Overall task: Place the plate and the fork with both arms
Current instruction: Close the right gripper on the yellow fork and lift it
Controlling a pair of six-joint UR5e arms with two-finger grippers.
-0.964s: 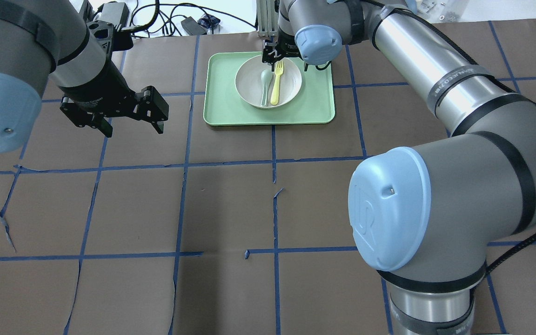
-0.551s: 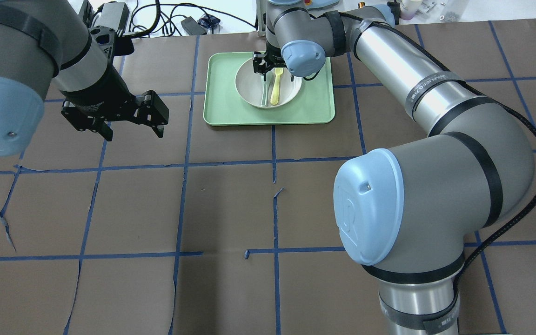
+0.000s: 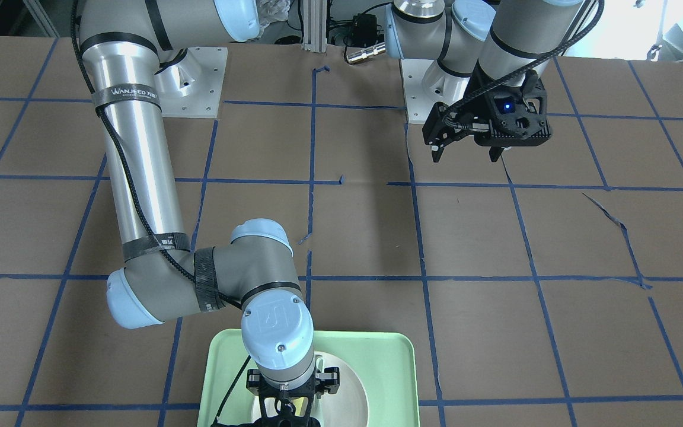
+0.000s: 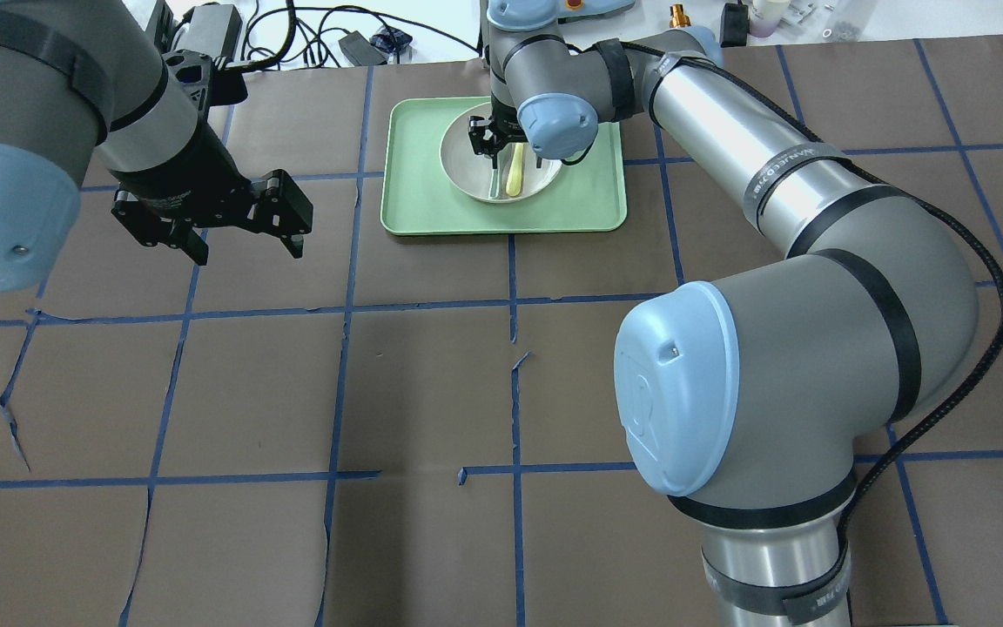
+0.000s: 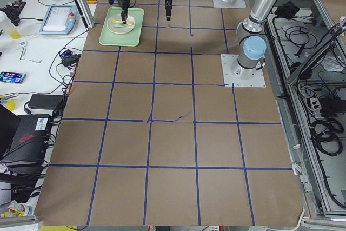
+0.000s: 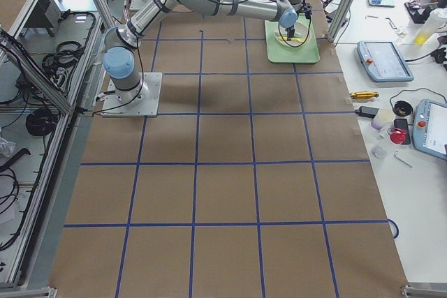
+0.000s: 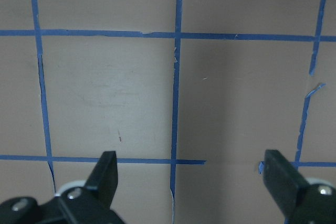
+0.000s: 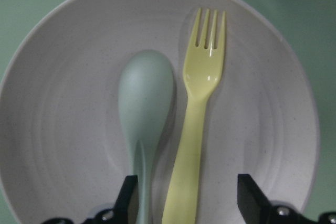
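My right gripper is to pick up the pale-yellow fork next by its handle point(image 8: 183, 182) and place it beside the plate point(image 8: 63, 129).
The off-white plate point(image 4: 547, 172) sits in the mint-green tray point(image 4: 414, 205) at the far middle of the table. The pale-yellow fork point(image 4: 514, 179) lies in it beside a grey-green spoon point(image 4: 494, 183). In the right wrist view the fork point(image 8: 197, 114) and the spoon point(image 8: 144, 98) lie side by side on the plate point(image 8: 63, 129). My right gripper point(image 8: 190, 200) is open low over both handles, and also shows in the overhead view point(image 4: 491, 150). My left gripper point(image 4: 247, 244) is open and empty above bare table, left of the tray.
Brown paper with blue tape lines point(image 7: 176, 77) covers the table point(image 4: 423, 392). Cables and small devices point(image 4: 353, 43) lie past the far edge. The right arm's elbow point(image 4: 728, 392) looms over the right half. The tray point(image 3: 395, 367) sits at the front view's bottom edge.
My right gripper has come down over the plate and shifted a little left, now covering the fork's tines and the spoon's bowl from overhead. The left gripper has barely moved.
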